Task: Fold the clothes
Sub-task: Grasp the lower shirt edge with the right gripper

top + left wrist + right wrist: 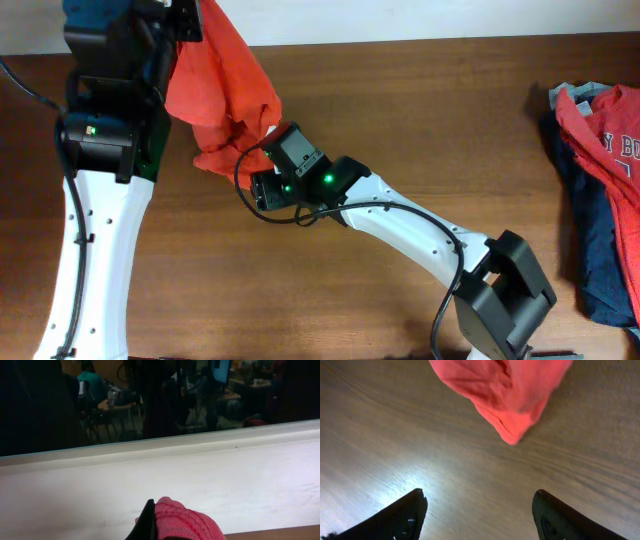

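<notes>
The robot's right gripper will next grab the hanging lower tip of the T-shirt, opposite the left gripper's hold, to spread the T-shirt out for folding.
An orange-red T-shirt [220, 90] hangs bunched from my left gripper [190, 20] at the table's far left edge, its lower end hanging free above the wood. In the left wrist view the gripper [157, 525] is shut on a fold of the shirt [185, 522]. My right gripper [262, 190] is open and empty, just below the shirt's lower end. In the right wrist view its two fingers [479, 510] are spread over bare wood, and the shirt's hanging tip [512, 390] is ahead of them, untouched.
A pile of other clothes, red on navy and grey [600, 180], lies at the table's right edge. A white wall ledge [200, 470] runs behind the table. The right arm [420, 235] crosses the middle of the table.
</notes>
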